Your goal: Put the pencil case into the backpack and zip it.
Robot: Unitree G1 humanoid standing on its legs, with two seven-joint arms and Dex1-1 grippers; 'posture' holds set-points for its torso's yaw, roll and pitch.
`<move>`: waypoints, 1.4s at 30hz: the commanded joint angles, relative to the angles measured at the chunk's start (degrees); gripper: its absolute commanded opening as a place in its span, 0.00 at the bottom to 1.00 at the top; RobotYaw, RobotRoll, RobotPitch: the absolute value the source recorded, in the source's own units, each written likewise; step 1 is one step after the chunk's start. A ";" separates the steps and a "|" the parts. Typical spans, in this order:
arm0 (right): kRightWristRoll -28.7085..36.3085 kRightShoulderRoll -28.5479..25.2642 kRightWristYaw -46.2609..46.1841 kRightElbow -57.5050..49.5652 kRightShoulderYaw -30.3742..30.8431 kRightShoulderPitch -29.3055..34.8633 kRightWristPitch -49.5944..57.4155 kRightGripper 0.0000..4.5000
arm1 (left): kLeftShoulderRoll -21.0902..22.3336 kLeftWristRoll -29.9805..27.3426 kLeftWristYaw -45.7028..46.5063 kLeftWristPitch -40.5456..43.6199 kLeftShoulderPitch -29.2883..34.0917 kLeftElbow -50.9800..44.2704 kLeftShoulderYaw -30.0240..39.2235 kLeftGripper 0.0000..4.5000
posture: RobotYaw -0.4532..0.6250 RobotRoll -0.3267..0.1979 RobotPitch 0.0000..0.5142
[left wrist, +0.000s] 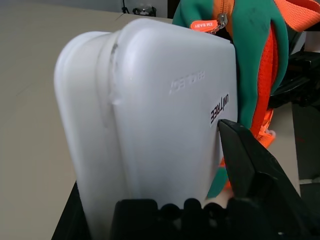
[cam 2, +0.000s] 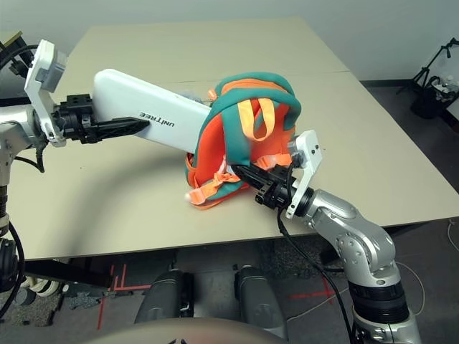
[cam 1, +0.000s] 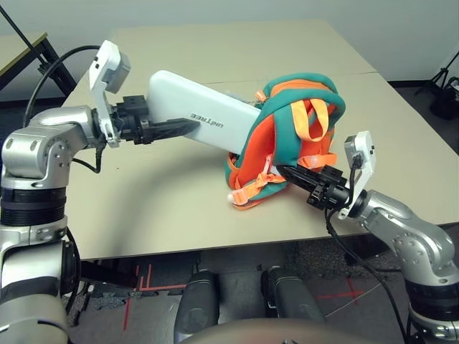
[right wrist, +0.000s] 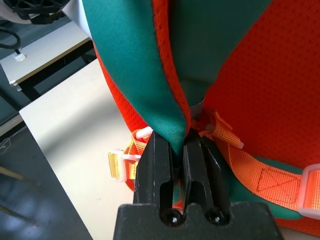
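Observation:
Most of the white pencil case (cam 1: 190, 115) hangs short of the backpack's opening, so if I opened, the pencil case would tip out. My left gripper needs to first move it in.
The white pencil case (cam 1: 190, 115) is held off the table, tilted, with its far end pushed into the mouth of the teal and orange backpack (cam 1: 287, 140). My left gripper (cam 1: 161, 129) is shut on the case's near end, one black finger (left wrist: 250, 165) lying along its flat face. The backpack stands upright at the table's middle right, orange straps (cam 1: 310, 118) to the front. My right gripper (right wrist: 177, 145) is shut on a fold of the backpack's teal fabric (right wrist: 145, 75) at its lower front edge (cam 1: 294, 174). How deep the case sits inside is hidden.
The beige table (cam 1: 143, 208) has bare room in front of and behind the backpack. A loose orange strap with a white buckle (cam 1: 247, 192) trails toward the near edge. A dark stand (cam 1: 445, 82) is off the far right, another table (cam 1: 21, 46) at far left.

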 commanded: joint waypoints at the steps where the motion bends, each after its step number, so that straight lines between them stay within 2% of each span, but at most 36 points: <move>1: -0.77 0.06 0.69 1.52 1.68 -0.78 0.21 0.00 | -3.32 2.29 0.81 -4.29 -2.83 -0.93 -3.63 0.70 | 0.28 0.62 0.11; 11: -1.55 0.08 1.97 2.46 2.14 -2.48 -0.11 0.00 | -12.01 10.59 4.09 -13.23 -3.92 2.11 -9.82 0.70 | 0.28 0.62 0.08; 17: -1.94 0.08 2.34 2.53 2.26 -2.85 -0.08 0.00 | -14.88 15.73 4.93 -17.71 -4.09 5.95 -12.95 0.70 | 0.27 0.62 0.07; 21: -1.95 -0.16 2.41 2.25 2.33 -2.68 0.12 0.00 | -16.69 16.26 5.92 -17.89 -3.48 6.31 -12.77 0.70 | 0.27 0.62 0.08; 22: -1.99 -0.24 2.46 2.26 2.36 -2.65 0.15 0.00 | -16.67 16.57 6.28 -17.66 -3.37 6.04 -12.68 0.78 | 0.27 0.62 0.08; 25: -2.03 -0.49 2.65 2.40 2.33 -2.69 0.18 0.00 | -16.07 15.45 6.06 -16.07 -3.25 4.89 -11.48 0.99 | 0.28 0.62 0.08; 29: -2.20 -0.77 2.99 2.86 2.43 -3.01 0.12 0.00 | -14.01 11.81 4.80 -11.63 -3.19 2.30 -8.61 0.99 | 0.29 0.62 0.08; 42: -2.75 -1.27 4.57 4.90 2.66 -4.64 0.08 0.00 | -2.56 2.03 3.69 -1.68 -3.04 -2.26 3.33 0.99 | 0.32 0.62 0.10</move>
